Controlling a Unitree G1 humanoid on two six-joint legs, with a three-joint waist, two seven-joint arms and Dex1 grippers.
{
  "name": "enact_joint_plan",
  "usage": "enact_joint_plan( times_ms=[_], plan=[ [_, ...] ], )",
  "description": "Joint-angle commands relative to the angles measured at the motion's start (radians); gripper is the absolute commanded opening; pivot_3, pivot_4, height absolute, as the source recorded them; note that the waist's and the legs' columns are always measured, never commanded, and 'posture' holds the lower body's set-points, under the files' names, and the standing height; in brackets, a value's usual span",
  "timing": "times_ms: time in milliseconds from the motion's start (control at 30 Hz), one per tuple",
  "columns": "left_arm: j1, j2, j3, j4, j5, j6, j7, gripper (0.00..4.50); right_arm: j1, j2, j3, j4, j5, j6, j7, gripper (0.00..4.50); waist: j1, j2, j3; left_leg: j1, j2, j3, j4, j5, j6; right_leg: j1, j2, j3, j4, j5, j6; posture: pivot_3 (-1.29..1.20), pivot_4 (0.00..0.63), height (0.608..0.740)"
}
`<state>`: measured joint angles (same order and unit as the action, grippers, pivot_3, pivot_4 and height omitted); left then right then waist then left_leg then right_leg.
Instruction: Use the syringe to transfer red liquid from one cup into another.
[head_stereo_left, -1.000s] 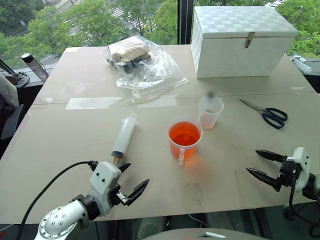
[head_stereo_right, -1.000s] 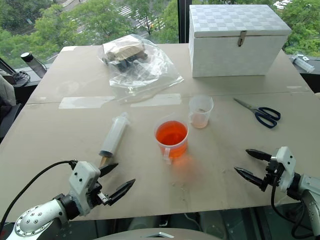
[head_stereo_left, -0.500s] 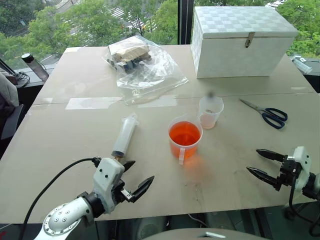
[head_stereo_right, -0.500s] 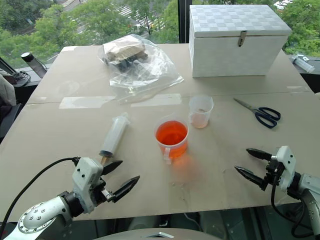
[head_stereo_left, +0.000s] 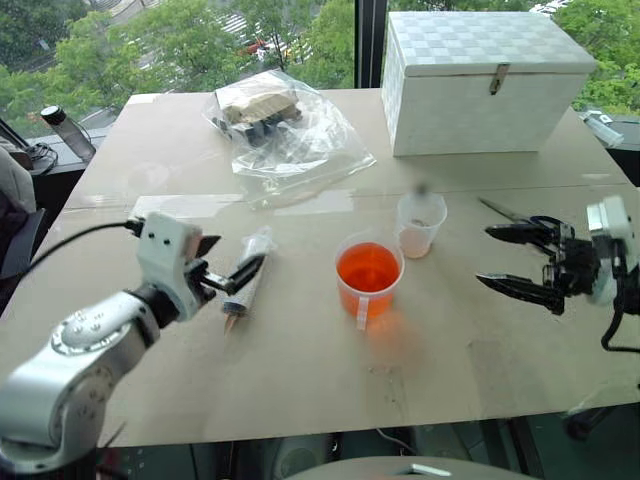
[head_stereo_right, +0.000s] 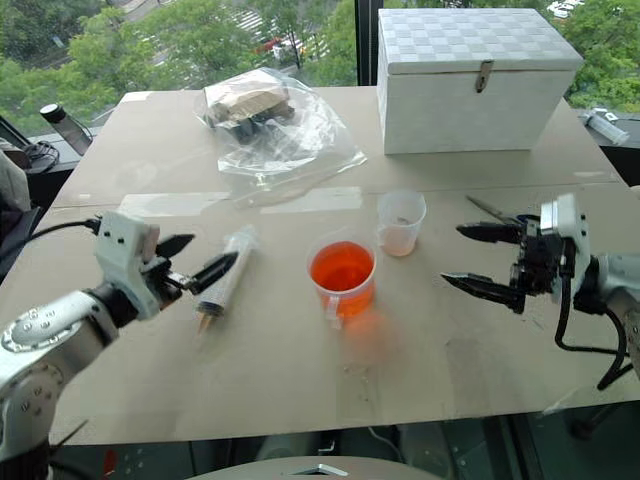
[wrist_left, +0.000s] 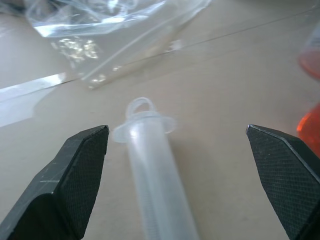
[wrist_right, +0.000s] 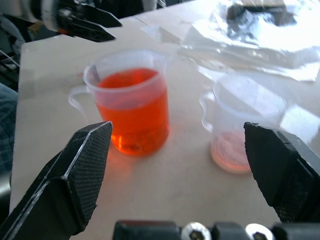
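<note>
My left gripper's fingers stop above the syringe's body, so it is too early to close. The left gripper should come down about 3 cm first, then close on the syringe's body.
The syringe (head_stereo_left: 246, 283) lies flat on the table, left of the cups, empty, with its tip towards the near edge. My left gripper (head_stereo_left: 235, 258) hovers open over its barrel, the black fingers (wrist_left: 82, 165) on either side of the syringe (wrist_left: 155, 170) and not touching it. The handled cup (head_stereo_left: 369, 276) holds the red liquid (wrist_right: 131, 102). Just behind and to its right stands the smaller cup (head_stereo_left: 421, 222), with a thin pinkish film at its bottom. My right gripper (head_stereo_left: 483, 256) is open to the right of both cups, pointing left at them and holding nothing.
A white box (head_stereo_left: 485, 80) stands at the back right and a clear plastic bag (head_stereo_left: 285, 130) with items lies at the back centre. Scissors (head_stereo_left: 500, 210) lie partly hidden behind my right gripper. A bottle (head_stereo_left: 68, 130) stands beyond the table's left edge.
Both arms have risen from the near table edge. The left gripper moved forward over the syringe. The right gripper lifted and swung left towards the cups, covering the scissors.
</note>
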<state>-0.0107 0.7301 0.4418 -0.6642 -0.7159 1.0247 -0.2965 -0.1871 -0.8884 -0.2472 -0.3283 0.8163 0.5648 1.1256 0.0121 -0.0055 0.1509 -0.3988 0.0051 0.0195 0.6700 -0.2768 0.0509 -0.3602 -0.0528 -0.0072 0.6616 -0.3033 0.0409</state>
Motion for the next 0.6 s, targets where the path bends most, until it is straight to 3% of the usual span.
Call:
enact_joint_plan(
  times_ms=[33,233,400,600],
  plan=[
    [-0.164,0.015,-0.041,0.087,0.006,0.206,0.105,4.5,-0.106,-0.032,0.031,-0.056,0.081,0.117,-0.024,4.48,0.004,-0.003,0.002,-0.001,0.0,0.0,0.0,0.001,-0.002,0.0,0.0,0.0,0.0,0.0,0.0,0.0,0.15,0.74],
    [-0.506,-0.008,-0.15,0.32,0.01,0.58,0.161,4.5,-0.353,-0.035,0.06,-0.089,0.251,0.28,-0.05,4.48,0.001,-0.009,0.006,-0.002,-0.001,-0.001,0.001,0.002,-0.004,-0.001,0.0,-0.002,0.001,0.0,0.001,0.0,0.15,0.74],
    [-0.618,0.124,-0.312,0.463,-0.068,0.59,0.109,4.5,-0.441,-0.02,0.089,-0.087,0.252,0.304,-0.054,4.48,-0.011,-0.012,0.007,-0.003,-0.001,-0.001,-0.001,0.003,-0.005,-0.004,0.0,-0.001,0.001,0.0,0.001,0.0,0.15,0.74],
    [-0.755,0.299,-0.532,0.597,-0.232,0.59,0.045,4.5,-0.457,0.013,0.096,-0.11,0.256,0.296,-0.084,4.48,-0.013,-0.012,0.007,-0.018,-0.001,-0.001,0.003,0.005,-0.008,-0.018,-0.001,0.0,0.004,0.0,0.001,0.0,0.15,0.74]
  ],
)
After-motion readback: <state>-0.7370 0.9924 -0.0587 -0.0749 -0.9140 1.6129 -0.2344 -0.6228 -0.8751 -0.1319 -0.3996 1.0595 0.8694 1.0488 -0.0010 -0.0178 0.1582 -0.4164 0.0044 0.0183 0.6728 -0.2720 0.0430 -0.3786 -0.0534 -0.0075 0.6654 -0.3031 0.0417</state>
